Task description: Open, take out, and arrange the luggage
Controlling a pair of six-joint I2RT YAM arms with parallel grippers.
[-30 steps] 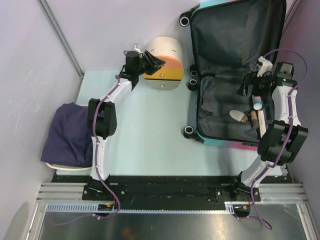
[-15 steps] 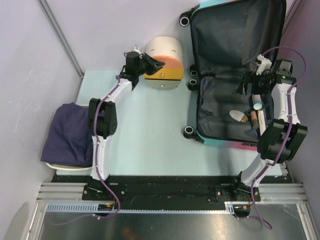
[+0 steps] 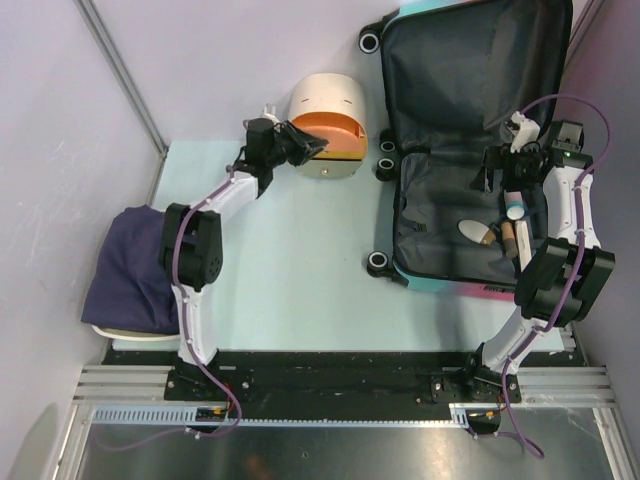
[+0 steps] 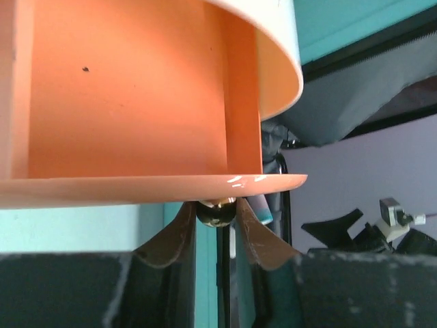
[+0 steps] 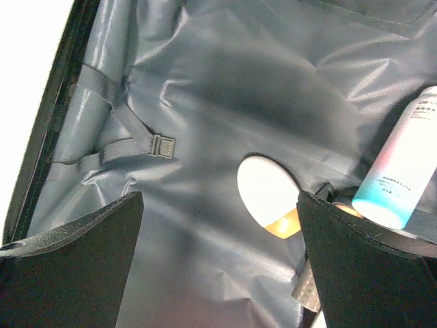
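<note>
My right gripper grabs the white oval case across its sides toward the orange end (image 3: 483, 235) (image 5: 277, 211) next, leaving the white end free to hand to my left gripper.
The luggage (image 3: 436, 214) lies open at the right of the table, with its lid (image 3: 470, 70) propped against the back wall and its dark grey lining showing. Inside lie a white oval case (image 3: 474, 230) (image 5: 268, 193), a white tube with a teal end (image 3: 514, 207) (image 5: 403, 178) and a brown item (image 3: 508, 237). My right gripper (image 3: 500, 170) (image 5: 218, 205) is open and empty above the lining, with the oval case between its fingers in the wrist view. My left gripper (image 3: 308, 142) (image 4: 216, 208) is shut on the small knob (image 4: 216, 213) of the cream box's orange drawer (image 4: 130, 96), which stands open.
The cream cylindrical box (image 3: 330, 100) stands at the back, left of the luggage. A dark blue cloth (image 3: 135, 265) lies over a white basin on the table, at its left side. Black luggage wheels (image 3: 378, 262) jut toward the table's middle. A strap buckle (image 5: 162, 145) lies on the lining.
The left gripper has drawn back toward the front with the knob, and the box's orange drawer has come open. The right arm has barely moved.
</note>
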